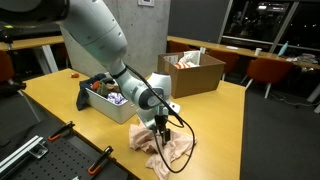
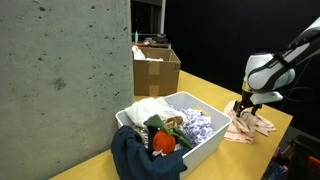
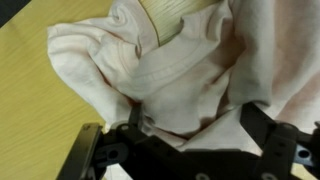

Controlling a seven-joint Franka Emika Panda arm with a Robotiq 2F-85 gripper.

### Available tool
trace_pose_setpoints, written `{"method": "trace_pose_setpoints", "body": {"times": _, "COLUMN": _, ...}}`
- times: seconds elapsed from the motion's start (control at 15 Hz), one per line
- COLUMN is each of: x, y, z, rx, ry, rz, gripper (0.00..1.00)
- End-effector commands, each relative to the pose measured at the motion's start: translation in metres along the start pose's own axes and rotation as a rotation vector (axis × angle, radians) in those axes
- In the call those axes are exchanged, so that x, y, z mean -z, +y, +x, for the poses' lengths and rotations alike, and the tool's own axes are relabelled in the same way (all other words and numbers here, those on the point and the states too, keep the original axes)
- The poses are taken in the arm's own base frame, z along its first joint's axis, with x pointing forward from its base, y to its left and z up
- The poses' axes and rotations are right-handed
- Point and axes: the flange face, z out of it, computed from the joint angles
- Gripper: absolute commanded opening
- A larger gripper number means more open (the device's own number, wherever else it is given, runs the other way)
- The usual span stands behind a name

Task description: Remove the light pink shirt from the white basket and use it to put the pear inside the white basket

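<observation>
It isn't time to close yet: the fold (image 3: 194, 119) is between my open fingers but below them, so they would miss the fold. My gripper needs to lower first and then close on the fold.
The light pink shirt (image 1: 165, 143) (image 2: 250, 125) lies crumpled on the yellow table, outside the white basket (image 1: 100, 108) (image 2: 205, 148). My gripper (image 1: 160, 128) (image 2: 243, 110) points straight down onto the heap. In the wrist view the shirt (image 3: 170, 70) fills most of the picture. There the gripper (image 3: 192, 125) is open, its two black fingers (image 3: 252, 120) standing either side of a fold of cloth without pinching it. The pear does not show plainly in any view.
The basket holds a dark navy cloth (image 2: 135, 160) hanging over its corner, a white-and-purple patterned cloth (image 2: 195, 125) and other items. A brown cardboard box (image 1: 195, 70) (image 2: 155, 65) stands farther back on the table. A concrete pillar (image 2: 60, 70) rises beside the basket.
</observation>
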Motion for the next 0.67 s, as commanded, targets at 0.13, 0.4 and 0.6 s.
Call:
{"method": "trace_pose_setpoints", "body": {"times": 0.13, "x": -0.022, "y": 0.013, "z": 0.005, "rx": -0.011, "ry": -0.048, "rz": 0.021, "gripper": 1.0}}
{"method": "trace_pose_setpoints", "body": {"times": 0.4, "x": -0.025, "y": 0.011, "z": 0.011, "rx": -0.005, "ry": -0.048, "rz": 0.028, "gripper": 0.58}}
{"method": "trace_pose_setpoints", "body": {"times": 0.6, "x": -0.016, "y": 0.01, "z": 0.015, "rx": -0.001, "ry": -0.039, "rz": 0.024, "gripper": 0.53}}
